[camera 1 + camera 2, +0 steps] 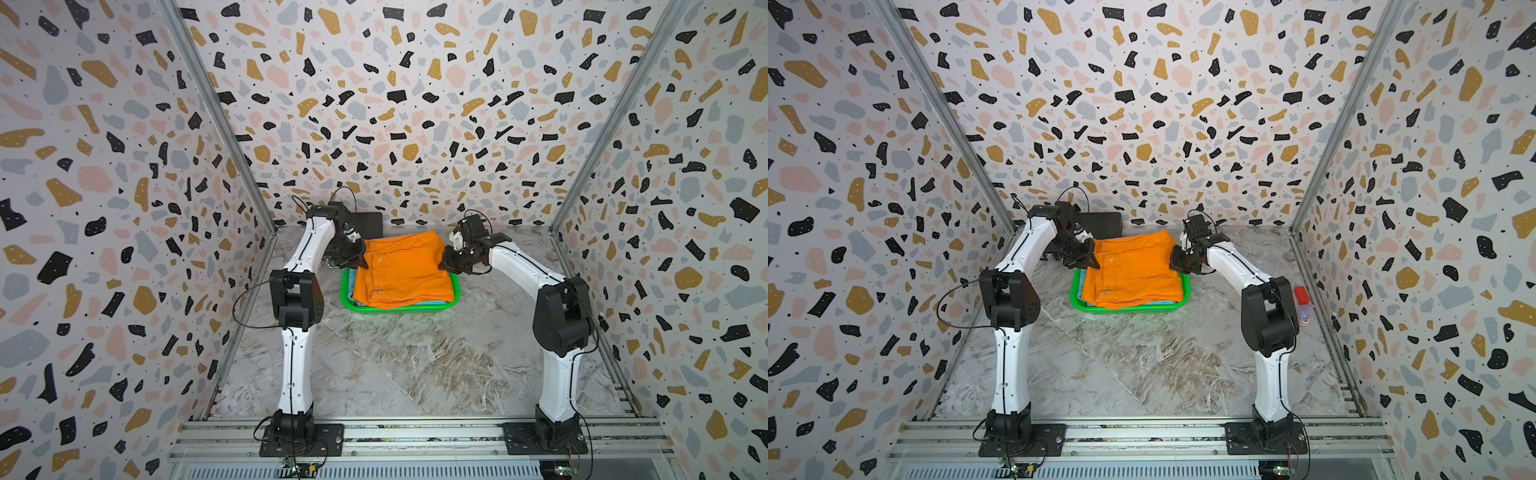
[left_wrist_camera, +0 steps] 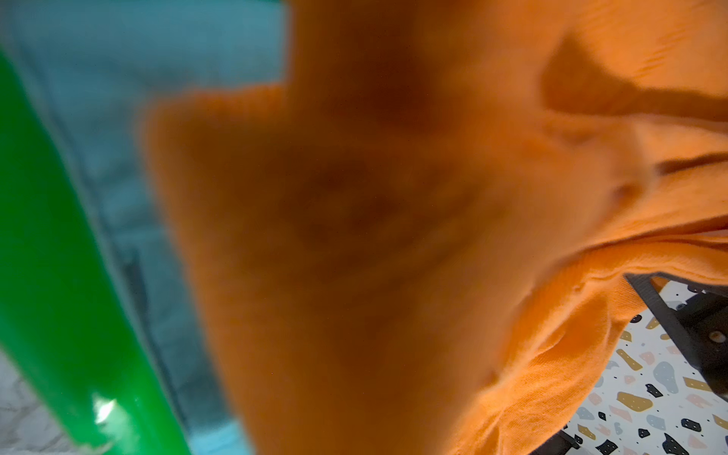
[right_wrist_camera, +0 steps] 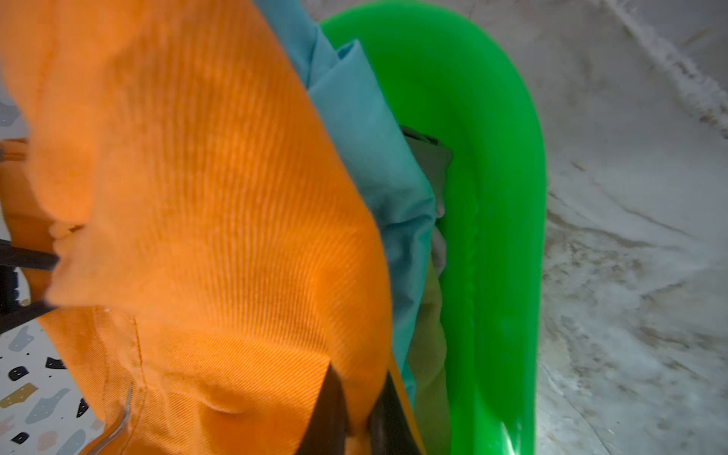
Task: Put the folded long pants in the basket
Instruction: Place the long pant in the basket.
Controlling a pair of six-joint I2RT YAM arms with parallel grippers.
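Note:
Turquoise pants (image 1: 352, 288) show between the basket's rim and the orange edge (image 1: 360, 288), so the orange pants would settle inside if I opened my left gripper now. My left gripper needs to open now.
The bright orange folded pants (image 1: 401, 266) hang stretched between my two grippers, sagging onto the stack in the green basket (image 1: 457, 291). My left gripper (image 1: 360, 262) is shut on the cloth's left edge. My right gripper (image 1: 445, 264) is shut on its right edge. In the right wrist view two dark fingertips (image 3: 331, 405) pinch orange cloth (image 3: 205, 220). Orange cloth (image 2: 354, 256) hides the left jaws in the left wrist view. Turquoise folded pants (image 3: 366, 130) lie under the orange ones inside the basket's rim (image 3: 492, 197), with a tan fold (image 3: 427, 335) below them.
A flat black box (image 1: 370, 224) lies at the back left behind my left arm. A small red object (image 1: 1301, 294) sits by the right wall. Patterned walls close in the marbled table (image 1: 415, 357) on three sides.

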